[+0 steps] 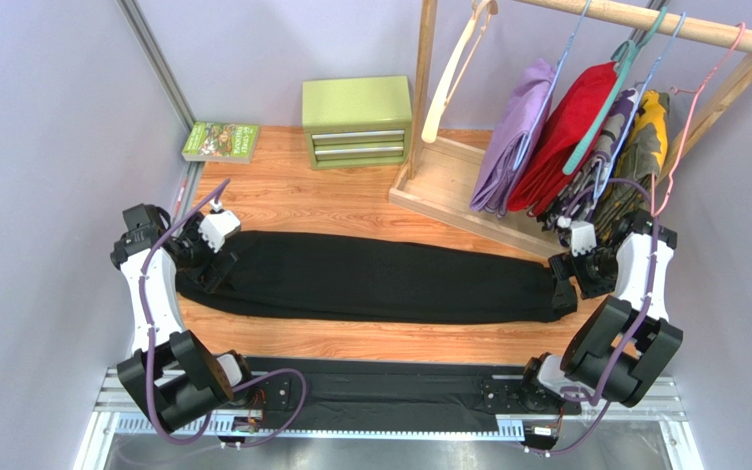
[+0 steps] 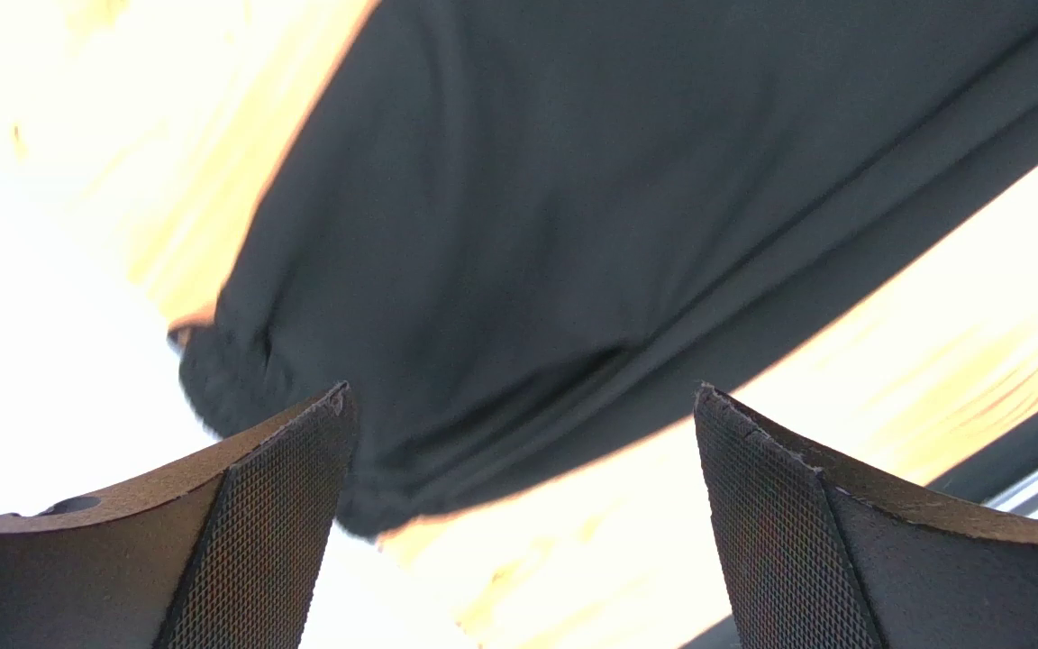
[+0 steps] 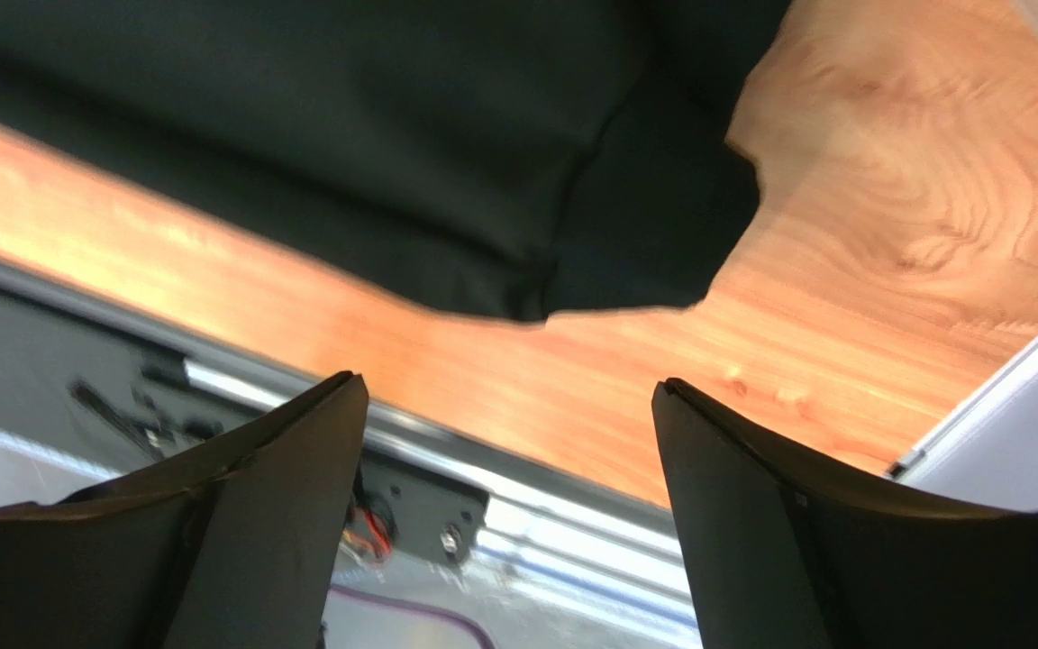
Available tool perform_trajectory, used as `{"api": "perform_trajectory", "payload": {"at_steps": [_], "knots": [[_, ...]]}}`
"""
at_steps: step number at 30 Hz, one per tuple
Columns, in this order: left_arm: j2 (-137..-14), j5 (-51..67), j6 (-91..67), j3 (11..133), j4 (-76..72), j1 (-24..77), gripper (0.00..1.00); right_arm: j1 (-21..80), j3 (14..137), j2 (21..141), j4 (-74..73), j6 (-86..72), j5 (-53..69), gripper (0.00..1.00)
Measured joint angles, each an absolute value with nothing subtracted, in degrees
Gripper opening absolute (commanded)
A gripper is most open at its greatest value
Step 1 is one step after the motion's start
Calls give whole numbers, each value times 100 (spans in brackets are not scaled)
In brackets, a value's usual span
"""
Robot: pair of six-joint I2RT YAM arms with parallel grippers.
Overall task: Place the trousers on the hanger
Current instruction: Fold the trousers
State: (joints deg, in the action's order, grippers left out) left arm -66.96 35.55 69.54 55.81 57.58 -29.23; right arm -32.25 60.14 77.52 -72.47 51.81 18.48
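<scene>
I need to fold one end of the trousers toward their other end for the hanger. For that, my right gripper next needs to take hold of the end of the black trousers (image 1: 370, 278) near it.
The black trousers (image 1: 370, 278) lie stretched out flat across the wooden table, from left to right. My left gripper (image 1: 221, 268) is open and empty over their left end; in the left wrist view the gathered end of the trousers (image 2: 592, 203) lies just beyond the gripper (image 2: 518, 392). My right gripper (image 1: 560, 279) is open and empty over their right end; in the right wrist view the cloth's corner (image 3: 484, 162) lies beyond the gripper (image 3: 507, 390). The pale wooden hanger (image 1: 456, 73) hangs on the rack's left side at the back.
A wooden clothes rack (image 1: 449, 186) stands at the back right with a purple garment (image 1: 515, 137), a red garment (image 1: 566, 132) and thin teal, blue and pink hangers. A green drawer box (image 1: 357, 120) and a book (image 1: 220, 142) sit at the back left.
</scene>
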Motion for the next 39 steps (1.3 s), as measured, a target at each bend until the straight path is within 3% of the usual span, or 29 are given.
{"api": "perform_trajectory", "payload": {"at_steps": [1, 2, 3, 16, 19, 22, 23, 25, 26, 32, 39], "knots": [[-6696, 3669, 6873, 5583, 5749, -2888, 100, -3256, 5990, 7806, -7100, 4925, 1931, 89], [-6698, 3771, 6790, 5583, 5754, -2856, 100, -3277, 5959, 7867, -6923, 4692, 1994, 99], [-6698, 3852, 6720, 5583, 5760, -2812, 100, -3282, 5920, 7918, -6720, 4447, 2047, 100], [-6632, 4093, 6565, 5465, 5782, -2622, 100, -3288, 5787, 9362, -4845, 3262, 2416, 100], [-6632, 4097, 6541, 5465, 5782, -2593, 100, -3251, 5798, 9583, -4860, 3256, 2497, 88], [-6632, 4095, 6493, 5465, 5774, -2567, 100, -3227, 5813, 9629, -4864, 3271, 2554, 67], [-6632, 4093, 6449, 5465, 5758, -2558, 100, -3227, 5813, 9655, -4869, 3269, 2587, 45], [-6630, 4088, 6342, 5465, 5708, -2554, 100, -3227, 5811, 9682, -4875, 3275, 2630, 12], [-6626, 4091, 6298, 5465, 5680, -2552, 100, -3227, 5811, 9697, -4910, 3262, 2670, 0], [-6569, 4084, 5804, 5465, 5459, -2552, 100, -3332, 5815, 9441, -5382, 3496, 2593, 0], [-6381, 4040, 5133, 5448, 5103, -2552, 100, -4176, 6114, 8434, -5881, 4272, 2064, 0]]}}
